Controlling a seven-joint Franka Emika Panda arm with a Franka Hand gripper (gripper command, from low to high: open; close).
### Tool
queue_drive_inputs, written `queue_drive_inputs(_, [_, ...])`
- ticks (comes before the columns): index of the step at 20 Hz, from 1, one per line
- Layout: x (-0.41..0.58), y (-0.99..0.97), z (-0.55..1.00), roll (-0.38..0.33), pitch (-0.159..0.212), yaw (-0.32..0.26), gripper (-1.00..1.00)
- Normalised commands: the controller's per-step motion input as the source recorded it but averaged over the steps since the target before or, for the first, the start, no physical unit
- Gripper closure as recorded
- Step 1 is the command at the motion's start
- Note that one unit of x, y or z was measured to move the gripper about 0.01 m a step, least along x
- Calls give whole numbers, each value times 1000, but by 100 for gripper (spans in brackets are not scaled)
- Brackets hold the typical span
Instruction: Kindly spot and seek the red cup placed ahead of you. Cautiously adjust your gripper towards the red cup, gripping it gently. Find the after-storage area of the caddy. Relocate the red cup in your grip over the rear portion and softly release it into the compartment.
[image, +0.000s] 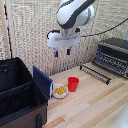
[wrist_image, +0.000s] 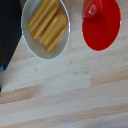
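Next, my gripper takes hold of the cup by its rim (image: 73, 79) (wrist_image: 103, 47) to move the red cup into the rear section of the caddy.
The red cup (image: 73, 83) stands upright on the wooden table, beside a small white bowl of yellow bits. In the wrist view the red cup (wrist_image: 101, 23) is seen from above, rim up. My gripper (image: 62, 52) hangs high above the table, above and slightly to the exterior view's left of the cup, with its two dark fingers apart and nothing between them. The black caddy (image: 20, 92) with a brown base, an inner divider and a blue book against its side (image: 43, 81) sits at the exterior view's left. The fingers do not show in the wrist view.
The white bowl of yellow bits (image: 60, 91) sits between the caddy and the cup; it also shows in the wrist view (wrist_image: 45, 27). A black and silver toaster oven (image: 112, 56) with its door down stands at the exterior view's right. A woven screen backs the table.
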Motion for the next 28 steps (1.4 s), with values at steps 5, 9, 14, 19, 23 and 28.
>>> queue_drive_inputs(5, [25, -541, -29, 58, 112, 0, -100])
queue_drive_inputs(9, [0, -605, -1, 79, 121, 0, -100])
queue_drive_inputs(14, [0, -506, -55, 56, 105, 0, -100])
queue_drive_inputs(19, [0, -361, -223, 14, 43, 0, -100])
queue_drive_inputs(23, [0, -294, -304, 2, 1, 7, -100])
queue_drive_inputs(28, [-16, -261, -350, 0, 0, 23, -100])
